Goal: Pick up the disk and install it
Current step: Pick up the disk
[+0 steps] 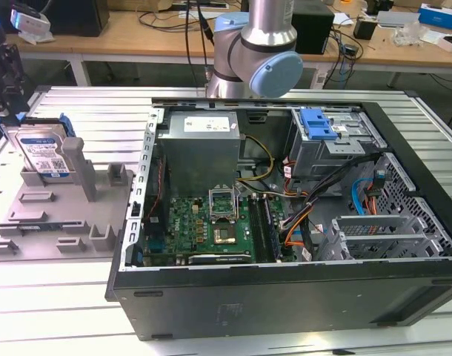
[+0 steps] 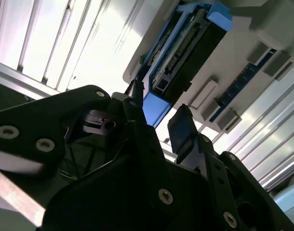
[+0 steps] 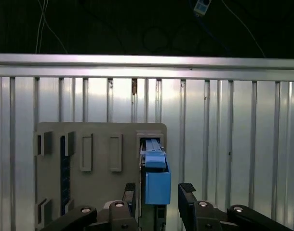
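Observation:
My gripper isn't ready to close yet and should come down first. Its fingers end above the blue carrier's upper edge on the disk (image 1: 41,152), so they would miss if they closed now.
The disk (image 1: 41,152) stands on edge in a grey holder (image 1: 63,215) at the exterior view's left, its white-and-blue label showing inside the blue carrier. The arm's dark tool head (image 1: 4,78) hangs just above it at the frame's edge. In the first wrist view my gripper (image 3: 159,196) is open. Its two black fingers (image 3: 187,197) straddle the disk's blue carrier edge (image 3: 157,179) with a gap on each side. The second wrist view shows the same: gripper (image 2: 159,115) open around the blue carrier (image 2: 154,108) of the disk (image 2: 185,48).
An open computer case (image 1: 285,222) lies to the exterior view's right of the holder. It holds a grey power supply (image 1: 200,144), a motherboard (image 1: 204,226) and a drive cage (image 1: 337,144) with a blue latch (image 1: 317,122). Everything rests on a ribbed aluminium table (image 1: 92,111).

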